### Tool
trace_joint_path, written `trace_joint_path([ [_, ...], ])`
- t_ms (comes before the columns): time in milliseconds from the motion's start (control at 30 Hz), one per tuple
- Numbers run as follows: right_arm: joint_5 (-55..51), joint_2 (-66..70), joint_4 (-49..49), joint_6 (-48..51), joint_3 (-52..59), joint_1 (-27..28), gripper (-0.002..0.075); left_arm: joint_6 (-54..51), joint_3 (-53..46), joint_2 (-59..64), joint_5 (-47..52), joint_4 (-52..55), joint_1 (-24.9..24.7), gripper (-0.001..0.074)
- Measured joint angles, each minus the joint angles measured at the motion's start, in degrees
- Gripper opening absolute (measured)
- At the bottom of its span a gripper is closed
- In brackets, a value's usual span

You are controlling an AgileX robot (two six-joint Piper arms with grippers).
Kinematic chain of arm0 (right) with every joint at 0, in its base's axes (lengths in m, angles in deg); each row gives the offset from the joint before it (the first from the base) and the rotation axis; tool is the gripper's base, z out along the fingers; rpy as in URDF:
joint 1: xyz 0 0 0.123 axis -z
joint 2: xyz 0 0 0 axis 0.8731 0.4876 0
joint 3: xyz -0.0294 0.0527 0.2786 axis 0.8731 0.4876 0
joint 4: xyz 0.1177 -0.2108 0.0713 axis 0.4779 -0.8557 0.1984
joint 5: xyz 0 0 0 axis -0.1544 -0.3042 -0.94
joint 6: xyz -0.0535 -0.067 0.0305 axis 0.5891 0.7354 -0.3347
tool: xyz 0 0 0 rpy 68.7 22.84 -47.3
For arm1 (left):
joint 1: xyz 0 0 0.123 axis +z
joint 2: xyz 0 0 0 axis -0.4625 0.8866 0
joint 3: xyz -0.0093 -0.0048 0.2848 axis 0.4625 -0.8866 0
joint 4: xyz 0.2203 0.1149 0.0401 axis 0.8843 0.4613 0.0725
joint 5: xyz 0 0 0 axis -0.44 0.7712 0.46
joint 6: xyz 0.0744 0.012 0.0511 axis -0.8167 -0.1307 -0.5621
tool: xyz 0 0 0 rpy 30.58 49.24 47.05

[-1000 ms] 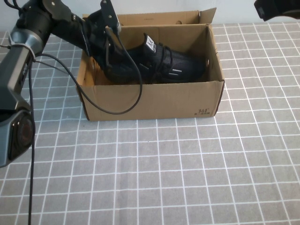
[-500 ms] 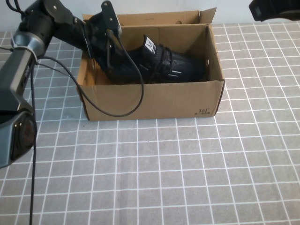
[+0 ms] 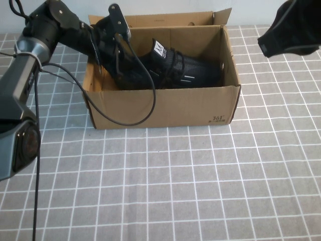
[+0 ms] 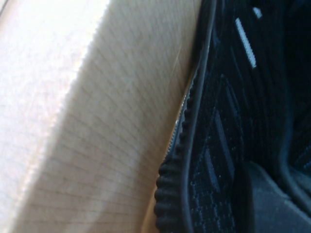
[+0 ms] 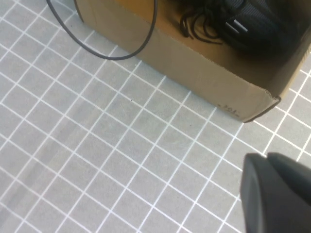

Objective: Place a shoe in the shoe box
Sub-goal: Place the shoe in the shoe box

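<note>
My left gripper releases the black knit shoe (image 3: pixel 175 68) next, since the shoe lies below the brown shoe box's rim and would stay inside.
The black knit shoe (image 3: pixel 175 68) lies inside the brown shoe box (image 3: pixel 165 108), toe toward the box's right end and heel raised at the left end. My left gripper (image 3: pixel 119 68) reaches into the box's left end and is shut on the shoe's heel. In the left wrist view the ribbed sole and knit side of the shoe (image 4: pixel 218 126) lie against the box's inner wall (image 4: pixel 107 126), with one of the fingers (image 4: pixel 267 204) pressed on the shoe. My right gripper (image 5: pixel 274 191) is shut and empty, hovering above the table right of the box; it also shows in the high view (image 3: pixel 288 32).
A black cable (image 3: pixel 148 103) hangs from the left arm over the box's front wall; it also shows in the right wrist view (image 5: pixel 146 41). The grey checked tablecloth (image 3: pixel 175 186) lies in front of the box. The box's back flap (image 3: pixel 170 19) stands up.
The right arm has come down further into view at the top right. The left arm has shifted slightly back; the shoe has settled a little toward the box's right end.
</note>
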Motion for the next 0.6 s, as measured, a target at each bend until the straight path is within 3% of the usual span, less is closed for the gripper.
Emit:
trace_joint_path([
  [200, 0.0, 0.0, 0.0, 0.0, 0.12, 0.0, -0.0016, 2.08, 0.0, 0.0, 0.33, -0.11, 0.0, 0.0078],
  [267, 0.0, 0.0, 0.0, 0.0, 0.12, 0.0, -0.0016, 2.49, 0.0, 0.0, -0.36, -0.46, 0.0, 0.0129],
  [467, 0.0, 0.0, 0.0, 0.0, 0.12, 0.0, -0.0016, 5.16, 0.0, 0.0, -4.5, -1.3, 0.0, 0.0377],
  [600, 0.0, 0.0, 0.0, 0.0, 0.35, 0.0, -0.0016, 6.32, 0.0, -0.25, -5.14, -1.3, 0.0, 0.0422],
])
